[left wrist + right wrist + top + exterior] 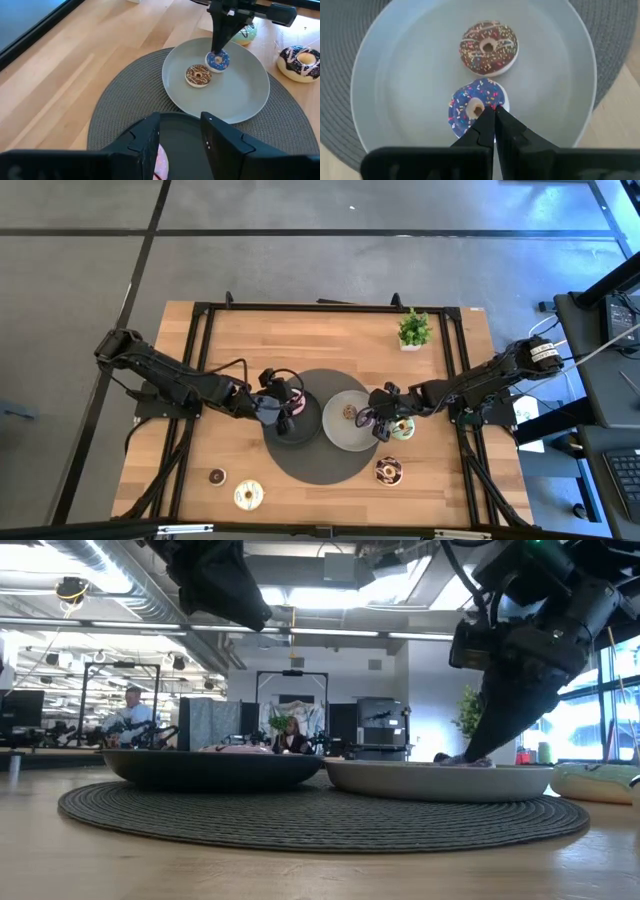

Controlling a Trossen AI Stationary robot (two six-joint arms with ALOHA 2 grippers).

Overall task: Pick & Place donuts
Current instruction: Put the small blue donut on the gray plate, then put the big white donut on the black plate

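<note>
The purple-blue donut [460,107] is well inside the grey plate [420,95], level with the brown donut lying there, so the robot's right gripper should open now.
My right gripper [493,111] is shut on a small purple-blue sprinkled donut [470,112] over the light grey plate [335,438]. A brown sprinkled donut [488,47] lies flat on that plate beside it. My left gripper [180,125] hangs open over the dark plate [300,432], above a pink donut [161,162] lying in it. A green-white donut [402,428], a chocolate one with white icing [389,471], a cream one [249,495] and a tiny brown one [217,476] lie on or beside the round mat. My right gripper has the purple-blue donut by its ring [495,100], right beside the hole, between the tips of its two fingers. The fingers [218,40] come from above, pointing down. The donut sits low on the grey plate [465,760], slightly tilted; whether it is lifted clear I cannot tell.
Both plates sit on a round dark woven mat [320,465] in the middle of the wooden table. A small green potted plant [414,330] stands at the far right. The two grippers are close together over the mat. People show in the room beyond the table.
</note>
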